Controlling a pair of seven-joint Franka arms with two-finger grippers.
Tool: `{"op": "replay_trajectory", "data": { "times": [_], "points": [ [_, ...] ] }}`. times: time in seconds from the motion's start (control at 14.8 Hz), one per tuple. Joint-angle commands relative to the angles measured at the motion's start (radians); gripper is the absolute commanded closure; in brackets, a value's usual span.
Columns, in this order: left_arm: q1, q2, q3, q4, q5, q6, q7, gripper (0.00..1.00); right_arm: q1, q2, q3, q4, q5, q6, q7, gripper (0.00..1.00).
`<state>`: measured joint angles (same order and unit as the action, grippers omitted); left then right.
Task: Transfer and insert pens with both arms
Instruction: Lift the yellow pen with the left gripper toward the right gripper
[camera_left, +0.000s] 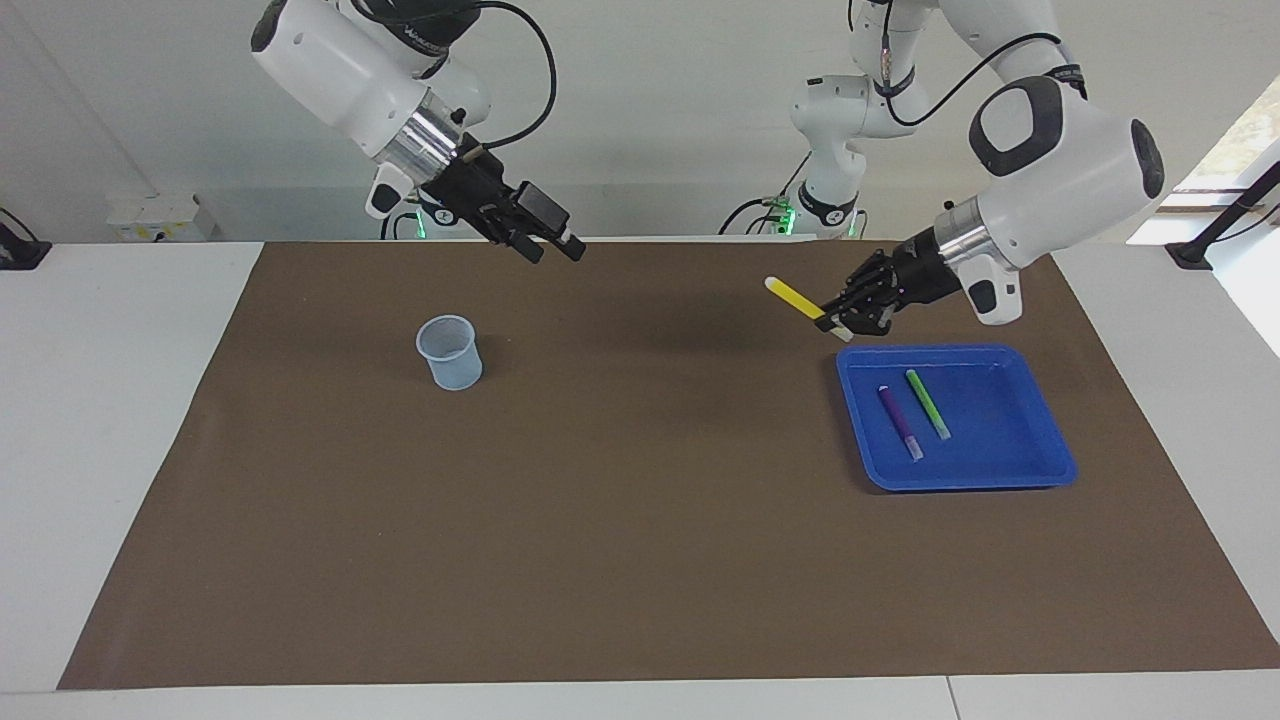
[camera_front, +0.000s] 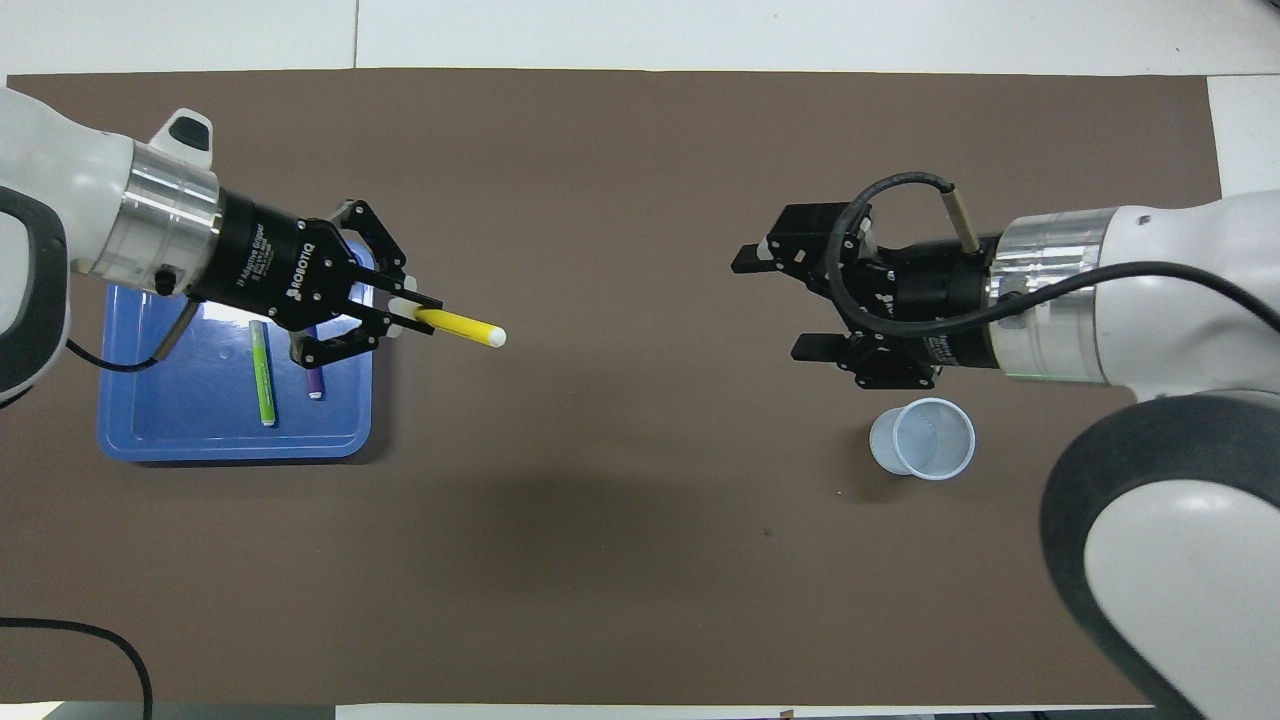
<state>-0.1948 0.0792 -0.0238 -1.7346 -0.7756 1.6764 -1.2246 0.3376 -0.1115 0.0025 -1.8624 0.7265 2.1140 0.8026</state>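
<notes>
Next, my right gripper grasps the yellow pen by its yellow end (camera_front: 465, 325) to drop the pen into the cup (camera_front: 925, 439).
My left gripper (camera_left: 838, 322) (camera_front: 412, 315) is shut on the yellow pen (camera_left: 792, 296) (camera_front: 462, 327), holding it in the air over the brown mat beside the blue tray (camera_left: 1040, 460) (camera_front: 150, 430). The pen sticks out toward the table's middle. Inside the tray lie the green pen (camera_left: 928, 404) (camera_front: 262, 375) and the purple pen (camera_left: 899, 421) (camera_front: 314, 381); the left gripper covers part of the purple one in the overhead view. My right gripper (camera_left: 552, 246) (camera_front: 778, 304) hangs open and empty over the mat toward the right arm's end, its fingers pointing toward the table's middle.
A pale translucent cup (camera_left: 450, 351) (camera_front: 921, 438) stands upright on the brown mat (camera_left: 620, 520) below the right arm. The white bases of my two arms, with green lights (camera_left: 825, 130), stand at the table's edge.
</notes>
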Motion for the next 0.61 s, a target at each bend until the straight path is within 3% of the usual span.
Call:
{"op": "replay_trajectory", "data": {
  "times": [0.0, 0.27, 0.54],
  "points": [
    [-0.067, -0.125, 0.013, -0.193, -0.100, 0.129, -0.062, 1.00, 0.072, -0.014, -0.001, -0.037, 0.016, 0.119, 0.090, 0.00],
    [-0.118, -0.211, 0.013, -0.315, -0.197, 0.302, -0.157, 1.00, 0.101, -0.022, 0.004, -0.055, 0.001, 0.115, 0.046, 0.00],
    [-0.165, -0.220, 0.010, -0.321, -0.217, 0.386, -0.234, 1.00, 0.155, -0.040, 0.004, -0.101, -0.041, 0.124, -0.048, 0.00]
  ]
}}
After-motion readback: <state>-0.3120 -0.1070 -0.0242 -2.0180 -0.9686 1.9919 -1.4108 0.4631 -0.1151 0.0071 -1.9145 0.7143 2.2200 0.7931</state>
